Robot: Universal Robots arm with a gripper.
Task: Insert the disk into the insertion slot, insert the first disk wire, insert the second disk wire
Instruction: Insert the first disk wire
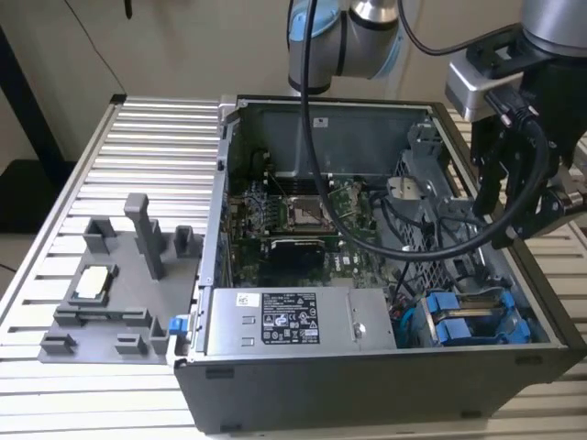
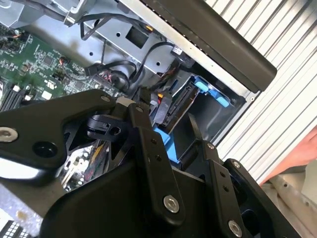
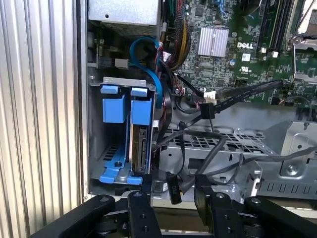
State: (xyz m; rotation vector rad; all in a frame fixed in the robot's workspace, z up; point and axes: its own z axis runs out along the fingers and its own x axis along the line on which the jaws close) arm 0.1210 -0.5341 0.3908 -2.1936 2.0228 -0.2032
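I should grab the wire connector by its stiff plug body [image 3: 173, 188] next, as the black cable hangs slack beside the drive cage.
The disk [image 3: 140, 148] stands edge-on in its blue carrier [image 3: 124, 106] inside the insertion slot [image 3: 106, 153], a grey bay at the corner of the open computer case. In the exterior view the blue carrier [image 1: 463, 325] sits at the case's front right corner. My gripper [image 3: 173, 191] hovers over the case beside the bay, open, and a loose black wire connector [image 3: 172, 184] shows in the gap between its fingers. In the second wrist view my gripper [image 2: 167, 106] frames the disk's connector end [image 2: 171, 106]. In the exterior view my gripper [image 1: 500, 225] hangs above the drive cage.
A silver box with a sticker [image 1: 284, 321] lies along the case's front. The motherboard [image 1: 293, 220] fills the case floor, with black cables [image 3: 233, 91] looping over the perforated cage [image 3: 218, 141]. A grey fixture [image 1: 110, 275] sits on the ribbed table on the exterior view's left.
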